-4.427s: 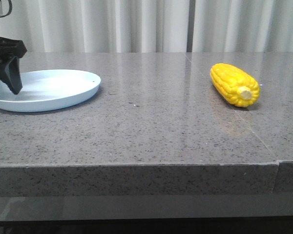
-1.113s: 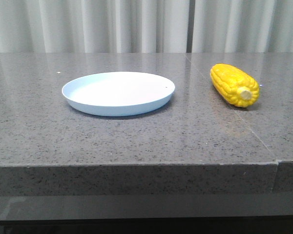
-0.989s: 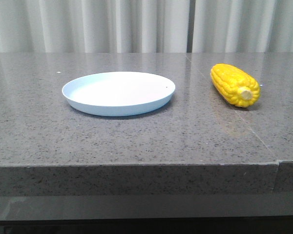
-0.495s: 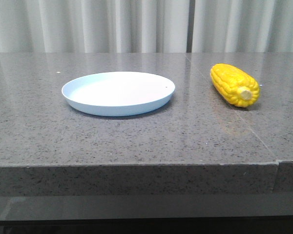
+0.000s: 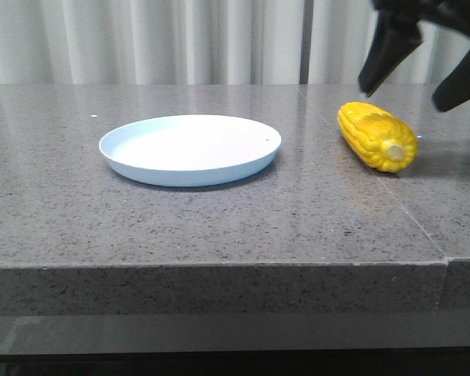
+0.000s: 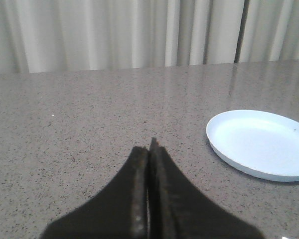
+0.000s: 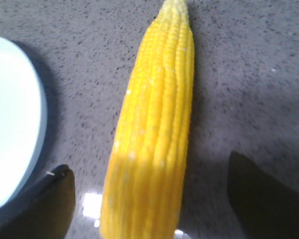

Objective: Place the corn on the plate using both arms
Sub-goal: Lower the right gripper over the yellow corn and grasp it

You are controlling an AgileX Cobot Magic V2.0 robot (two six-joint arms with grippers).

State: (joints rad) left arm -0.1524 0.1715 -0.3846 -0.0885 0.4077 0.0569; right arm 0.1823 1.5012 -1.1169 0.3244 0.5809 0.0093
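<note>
The right gripper's fingers are above the yellow corn's top (image 5: 370,120) in the front-facing view, so it isn't time to close yet. The right gripper should go down first, then close on the corn.
The yellow corn (image 5: 376,135) lies on the table at the right, its cream stub end facing the front. My right gripper (image 5: 419,77) hangs open just above it, one finger on each side, not touching. In the right wrist view the corn (image 7: 154,134) lies lengthwise between the two spread fingertips (image 7: 55,199). The pale blue plate (image 5: 190,148) sits empty at the table's middle left; its rim also shows in the right wrist view (image 7: 20,124). My left gripper (image 6: 149,149) is shut and empty, high over bare table to the left of the plate (image 6: 261,144).
The grey speckled stone table (image 5: 219,227) has its front edge near the camera. A seam (image 5: 446,262) runs through the top at the right. White curtains (image 5: 180,39) hang behind the table.
My right gripper has come into the front view from the upper right and now hangs open over the corn. Earlier the plate was slid from the far left to the middle. The corn has not moved.
</note>
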